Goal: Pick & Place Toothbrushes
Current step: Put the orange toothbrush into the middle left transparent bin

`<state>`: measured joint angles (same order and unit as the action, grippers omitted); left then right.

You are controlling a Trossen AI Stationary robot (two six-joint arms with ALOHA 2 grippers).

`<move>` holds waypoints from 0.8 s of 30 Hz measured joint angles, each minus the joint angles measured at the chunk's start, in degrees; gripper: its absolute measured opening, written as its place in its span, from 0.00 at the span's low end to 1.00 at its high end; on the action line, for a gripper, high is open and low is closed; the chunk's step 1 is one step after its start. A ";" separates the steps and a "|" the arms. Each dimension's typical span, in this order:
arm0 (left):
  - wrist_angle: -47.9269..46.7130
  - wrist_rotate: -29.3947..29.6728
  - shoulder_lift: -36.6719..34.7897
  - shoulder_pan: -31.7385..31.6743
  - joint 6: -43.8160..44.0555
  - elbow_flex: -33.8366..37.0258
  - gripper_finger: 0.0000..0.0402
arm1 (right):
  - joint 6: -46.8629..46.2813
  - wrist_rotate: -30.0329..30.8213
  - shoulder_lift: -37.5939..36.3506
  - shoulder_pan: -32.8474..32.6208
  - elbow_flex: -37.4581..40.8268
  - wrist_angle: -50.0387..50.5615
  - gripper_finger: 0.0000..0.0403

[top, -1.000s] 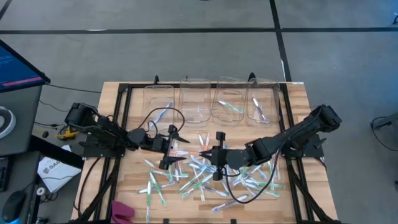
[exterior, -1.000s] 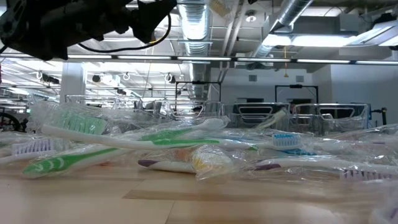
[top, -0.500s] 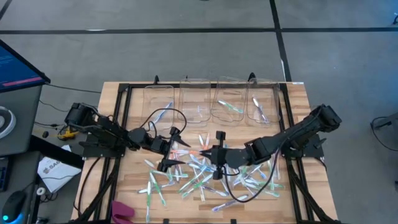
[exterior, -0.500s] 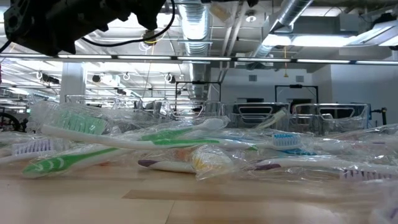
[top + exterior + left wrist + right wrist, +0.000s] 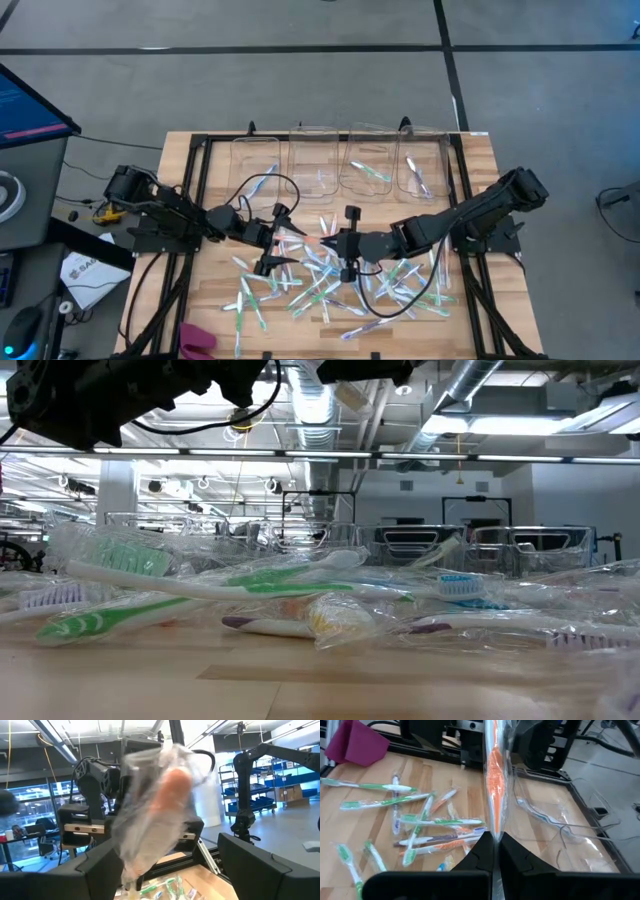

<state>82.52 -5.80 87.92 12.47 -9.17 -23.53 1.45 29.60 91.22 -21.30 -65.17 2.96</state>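
The orange toothbrush should go into its clear bin (image 5: 313, 166), so my left gripper should next grab the toothbrush by its wrapped handle (image 5: 304, 239).
My right gripper (image 5: 496, 836) is shut on an orange toothbrush (image 5: 493, 775) in a clear wrapper, above the middle of the table (image 5: 180, 150). The toothbrush reaches out toward my left gripper (image 5: 277, 240). That gripper stands open, with the toothbrush's free end (image 5: 165, 800) between its two fingers, which do not visibly touch it. Many more wrapped toothbrushes (image 5: 320, 285) lie in a loose pile on the wood below both grippers (image 5: 230, 595). My right gripper pinches the wrapped orange toothbrush near one end (image 5: 493, 825) between its two fingers. The fingers come from the table's right, slanting a little down, and lie along the toothbrush. The toothbrush sticks out past the fingertips, lifted clear of the pile.
Several clear bins (image 5: 315, 160) stand in a row at the far edge, some holding a few toothbrushes. A clear plastic tray (image 5: 560, 820) lies on the table's right part. A pink cloth (image 5: 195, 338) sits at the near left edge. Black frame rails (image 5: 200, 200) run along the sides.
My right gripper has edged toward the table's far side with the orange toothbrush, keeping its free end between the left gripper's open fingers. My left gripper has tipped slightly while staying in place.
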 joint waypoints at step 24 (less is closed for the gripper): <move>0.24 4.80 0.00 -1.33 -0.06 0.00 0.17 | -0.53 -1.64 0.00 0.00 0.00 0.00 0.01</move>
<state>82.76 -0.99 87.92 11.14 -9.23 -23.53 0.92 27.96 91.22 -21.30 -65.17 2.96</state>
